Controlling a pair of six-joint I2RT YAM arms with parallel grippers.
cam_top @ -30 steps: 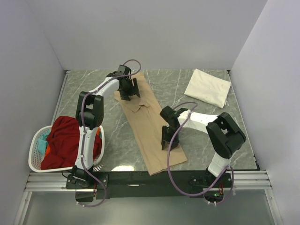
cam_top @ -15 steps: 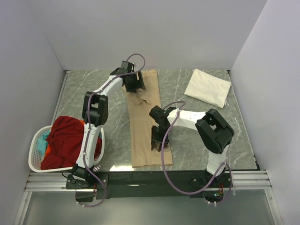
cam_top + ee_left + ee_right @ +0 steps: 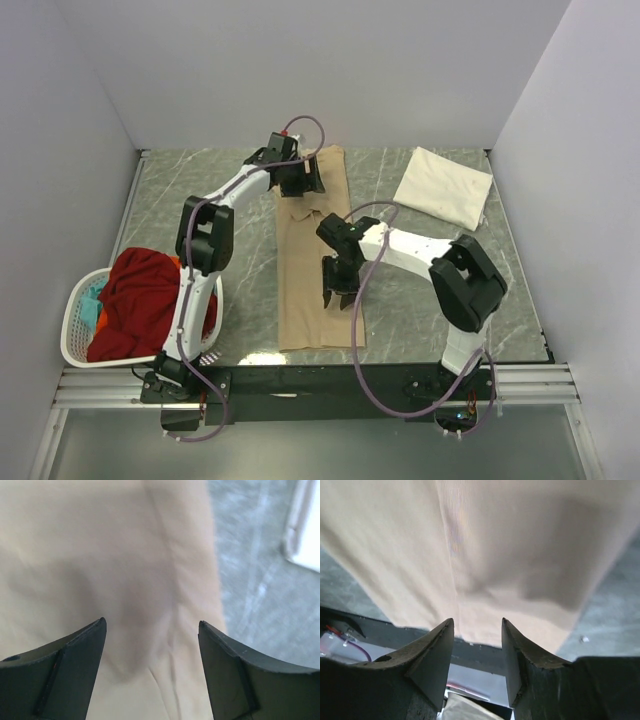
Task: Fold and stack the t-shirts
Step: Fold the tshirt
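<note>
I will next grab the tan t-shirt's near-end corner (image 3: 360, 342) (image 3: 552, 645), on the cream-white t-shirt's side, with my right gripper, to fold the near end of the tan t-shirt over evenly.
A tan t-shirt (image 3: 303, 318), folded into a long narrow strip, lies lengthwise down the middle of the table. My left gripper (image 3: 299, 180) hovers over its far end, open; the left wrist view shows only tan cloth (image 3: 125, 555) under the empty gap of the gripper (image 3: 152, 626). Above the strip's lower half my right gripper (image 3: 337, 292) stands open too, nothing between its fingers, with tan cloth (image 3: 520, 540) beneath. A cream-white t-shirt (image 3: 443, 186), folded flat, rests at the far right. Red (image 3: 140, 300), teal (image 3: 92, 296) and orange (image 3: 178, 263) shirts are heaped in the basket.
The white laundry basket (image 3: 76, 343) stands at the near left, beside the left arm's base. A black rail (image 3: 330, 380) runs along the table's near edge, just below the tan strip's end. Grey walls close in the left, back and right sides.
The tan strip has swung from a slant to lie straight front to back. My left gripper moved right along its far end; my right gripper shifted left over its lower half.
</note>
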